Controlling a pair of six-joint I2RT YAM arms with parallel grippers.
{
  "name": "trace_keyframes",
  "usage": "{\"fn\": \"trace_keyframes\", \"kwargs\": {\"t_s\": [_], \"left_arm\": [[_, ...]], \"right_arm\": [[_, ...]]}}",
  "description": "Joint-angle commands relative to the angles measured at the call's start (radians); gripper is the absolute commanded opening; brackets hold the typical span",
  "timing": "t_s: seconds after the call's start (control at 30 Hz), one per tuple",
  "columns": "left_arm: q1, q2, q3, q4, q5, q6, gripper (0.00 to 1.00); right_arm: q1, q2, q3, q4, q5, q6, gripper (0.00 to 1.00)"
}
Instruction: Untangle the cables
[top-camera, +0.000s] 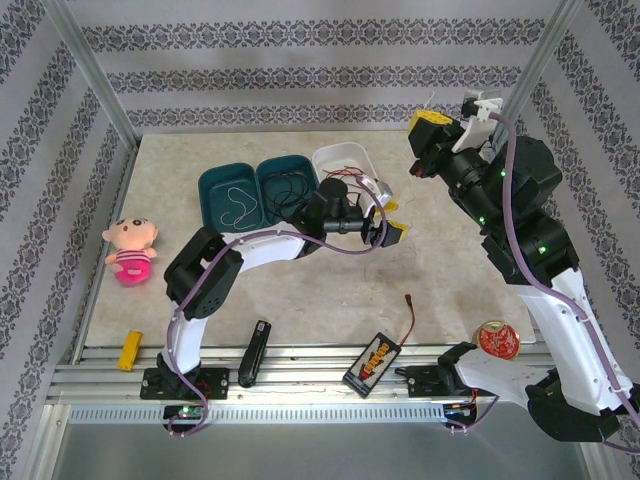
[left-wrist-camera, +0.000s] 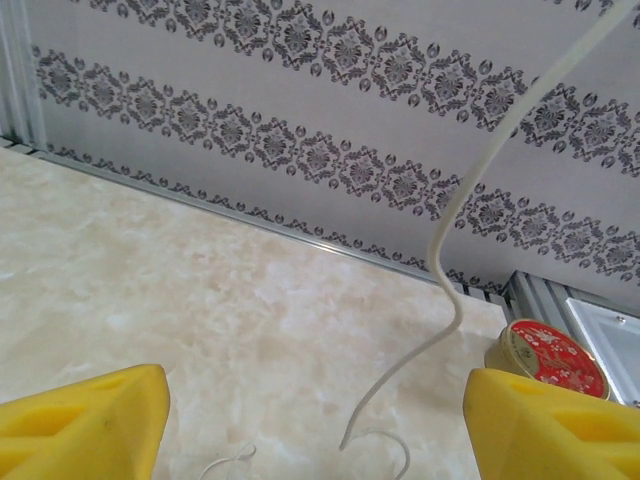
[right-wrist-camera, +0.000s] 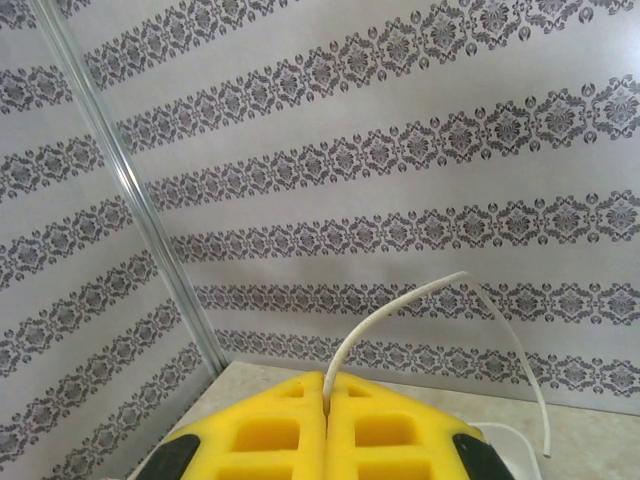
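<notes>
The white cable needs to be grabbed next by its hanging part (left-wrist-camera: 456, 206) with my left gripper, which leaves the right gripper's hold free, to take over untangling.
High at the right rear, my right gripper (top-camera: 428, 125) is shut on a white cable (right-wrist-camera: 400, 305), which sticks out from between its yellow pads (right-wrist-camera: 270, 430) and arcs over to the right. In the left wrist view the white cable (left-wrist-camera: 470, 190) hangs down between the yellow fingers (left-wrist-camera: 85, 420) without touching either. My left gripper (top-camera: 390, 218) is open, low over the table beside the white tray (top-camera: 345, 158). A red cable (top-camera: 345, 180) lies in that tray. A black cable (top-camera: 290, 188) is coiled in one teal tray (top-camera: 270, 170), and a thin white wire (top-camera: 237, 205) lies in the other.
A red-lidded can (top-camera: 498, 340) stands at the front right. A black-and-yellow box (top-camera: 375, 362) with a short red lead (top-camera: 408, 315), a black bar (top-camera: 255, 352) and a yellow block (top-camera: 130, 350) lie along the front edge. A doll (top-camera: 132, 250) sits at the left.
</notes>
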Motion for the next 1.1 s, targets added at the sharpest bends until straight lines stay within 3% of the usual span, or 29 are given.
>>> {"fn": "trace_keyframes", "kwargs": {"t_s": [0.0, 0.07, 0.2, 0.33, 0.47, 0.57, 0.77, 0.93, 1.07], "left_arm": [[-0.024, 0.022, 0.057, 0.074, 0.054, -0.04, 0.75], [-0.03, 0.041, 0.07, 0.087, 0.046, -0.058, 0.73], [-0.032, 0.082, 0.096, 0.116, -0.008, -0.109, 0.59], [-0.031, 0.121, 0.133, 0.141, -0.074, -0.162, 0.39], [-0.017, 0.122, 0.14, 0.165, -0.164, -0.216, 0.11], [0.013, 0.09, 0.091, 0.226, -0.199, -0.265, 0.0], [0.044, -0.03, -0.018, 0.284, -0.198, -0.255, 0.0], [0.045, -0.113, -0.079, 0.297, -0.236, -0.217, 0.0], [0.044, -0.165, -0.111, 0.289, -0.282, -0.145, 0.0]], "right_arm": [[0.006, 0.007, 0.004, 0.046, -0.025, 0.03, 0.0], [0.006, 0.011, 0.001, 0.052, -0.027, 0.035, 0.0], [0.005, 0.011, -0.014, 0.071, -0.033, 0.047, 0.0], [0.001, -0.001, -0.035, 0.078, -0.033, 0.057, 0.0], [-0.013, -0.04, -0.085, 0.071, 0.0, 0.061, 0.0], [-0.046, -0.101, -0.158, 0.055, 0.069, 0.077, 0.0], [-0.207, -0.212, -0.376, -0.023, 0.168, 0.209, 0.0], [-0.341, -0.193, -0.581, -0.008, 0.014, 0.378, 0.0], [-0.365, -0.116, -0.754, 0.12, -0.164, 0.52, 0.0]]}}
